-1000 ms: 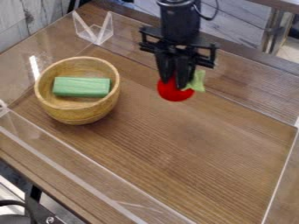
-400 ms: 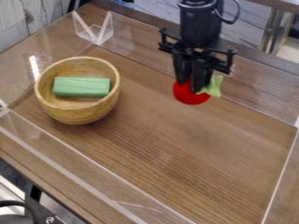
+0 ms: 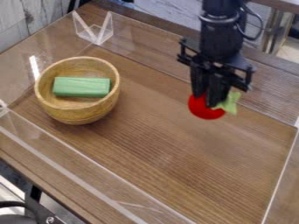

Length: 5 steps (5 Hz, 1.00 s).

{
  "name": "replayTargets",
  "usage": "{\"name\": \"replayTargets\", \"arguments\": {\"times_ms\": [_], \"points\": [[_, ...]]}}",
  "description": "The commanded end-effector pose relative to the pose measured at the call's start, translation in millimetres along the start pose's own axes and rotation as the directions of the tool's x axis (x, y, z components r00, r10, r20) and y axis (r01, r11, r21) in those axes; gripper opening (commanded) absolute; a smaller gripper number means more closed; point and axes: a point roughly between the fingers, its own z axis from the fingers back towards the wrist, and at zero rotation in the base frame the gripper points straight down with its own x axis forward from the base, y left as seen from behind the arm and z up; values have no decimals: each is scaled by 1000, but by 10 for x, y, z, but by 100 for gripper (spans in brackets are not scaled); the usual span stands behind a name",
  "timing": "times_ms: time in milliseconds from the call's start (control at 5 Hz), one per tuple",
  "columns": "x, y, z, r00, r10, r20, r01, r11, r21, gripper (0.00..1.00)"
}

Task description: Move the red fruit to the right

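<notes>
The red fruit [image 3: 207, 108] is above the wooden table in the fixed view. My gripper needs to move the fruit about 16 cm across, toward the bowl, before it lets go.
The red fruit [image 3: 207, 108] is a small bright red rounded toy with a green leafy cap [image 3: 232, 102] sticking out to its right. It hangs just above the wooden table, right of centre. My black gripper [image 3: 212, 98] points straight down and is shut on the red fruit, its fingers covering the fruit's upper part.
A wooden bowl [image 3: 77, 103] holding a light green oblong block [image 3: 80, 86] stands at the left. Clear plastic walls [image 3: 140, 197] edge the wooden table [image 3: 163, 157] on all sides, with a clear stand [image 3: 93, 29] at the back left.
My gripper has carried the red fruit to the right and slightly toward the front, away from the bowl. The bowl and green block have stayed put.
</notes>
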Motion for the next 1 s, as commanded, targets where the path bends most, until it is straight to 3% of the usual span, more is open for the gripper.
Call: {"name": "replayTargets", "arguments": {"times_ms": [0, 200, 400, 800], "points": [[109, 55, -97, 997, -62, 52, 61, 998, 4, 0], [127, 156, -320, 994, -92, 55, 91, 996, 8, 0], [161, 265, -421, 993, -92, 68, 91, 996, 20, 0], [156, 327, -446, 996, -28, 89, 25, 999, 31, 0]]}}
